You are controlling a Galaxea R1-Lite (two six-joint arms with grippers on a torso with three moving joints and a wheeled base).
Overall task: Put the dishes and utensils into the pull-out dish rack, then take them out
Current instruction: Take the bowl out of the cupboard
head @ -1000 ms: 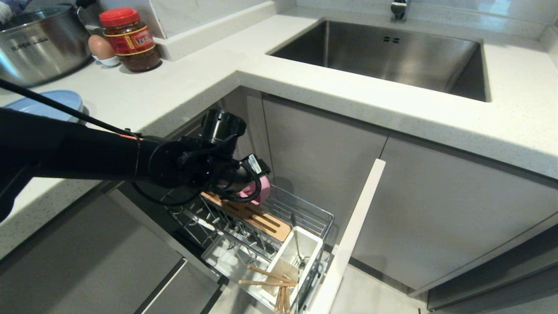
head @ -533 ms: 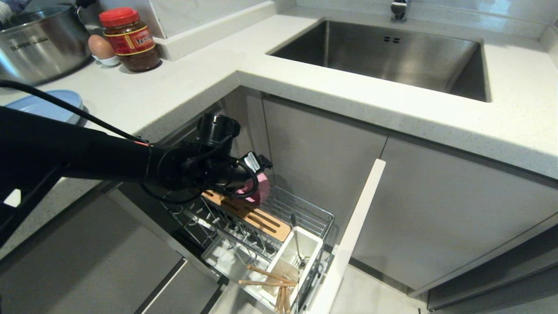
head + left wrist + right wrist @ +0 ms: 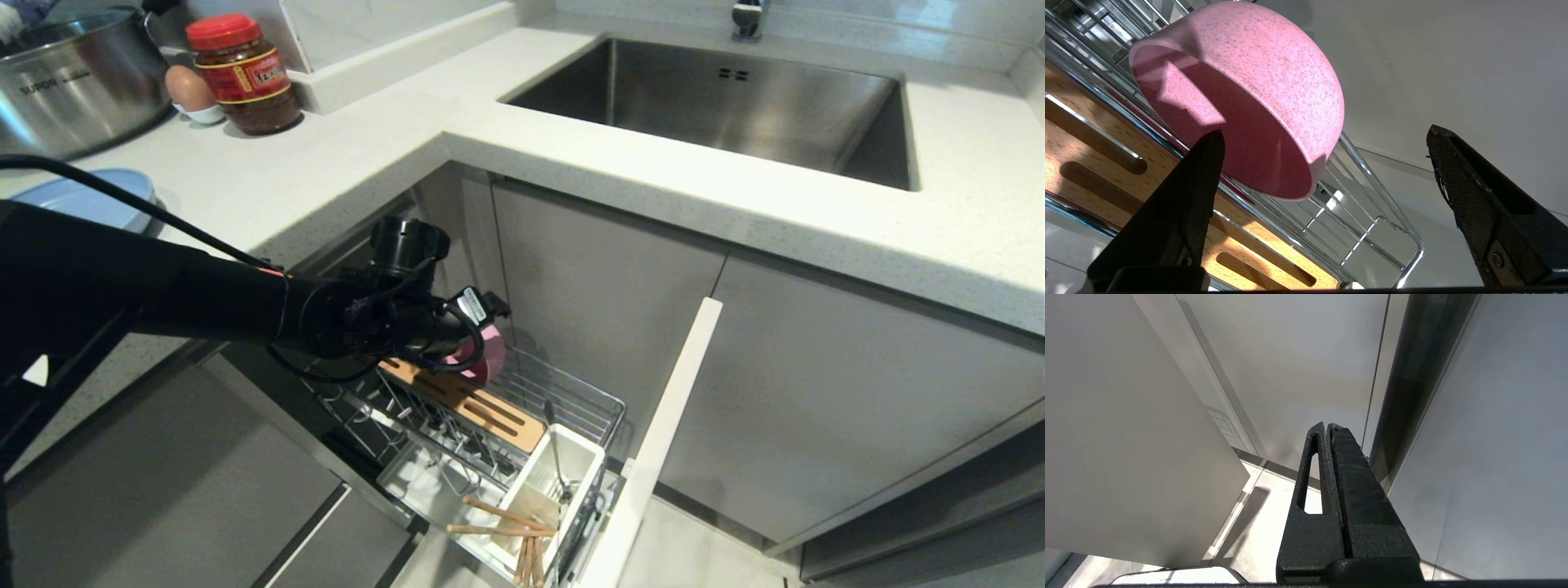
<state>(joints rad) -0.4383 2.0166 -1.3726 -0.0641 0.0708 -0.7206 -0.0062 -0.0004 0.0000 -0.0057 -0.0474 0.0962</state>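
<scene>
I should close my left gripper now. Its fingers are on both sides of the pink bowl's rim, inside the bowl's opening and outside the bowl's side, so they would hold the bowl.
The pink bowl [image 3: 1241,94] leans on its side against the chrome wires of the pull-out dish rack [image 3: 1404,237], beside the slotted wooden strip [image 3: 1094,151]. My left gripper [image 3: 1325,130] is open wide just in front of the bowl, one finger [image 3: 1188,204] overlapping its rim, and holds nothing. From the head, the left arm [image 3: 245,302] reaches over the rack [image 3: 604,404] and partly hides the bowl [image 3: 486,359]. Wooden chopsticks [image 3: 498,529] and a silver utensil [image 3: 555,457] sit at the white cutlery cup [image 3: 589,457]. The light-blue plate [image 3: 82,196] rests on the counter. My right gripper [image 3: 1327,424] is shut and parked by the cabinet fronts.
On the counter's back left stand a steel pot [image 3: 73,82], a red-lidded jar [image 3: 245,73] and an egg [image 3: 189,88]. The steel sink [image 3: 718,106] is at the back right. The rack's white drawer front [image 3: 653,457] juts out beside it.
My left arm has moved down slightly and its fingers have spread a little wider. The pink bowl stays leaning in the rack.
</scene>
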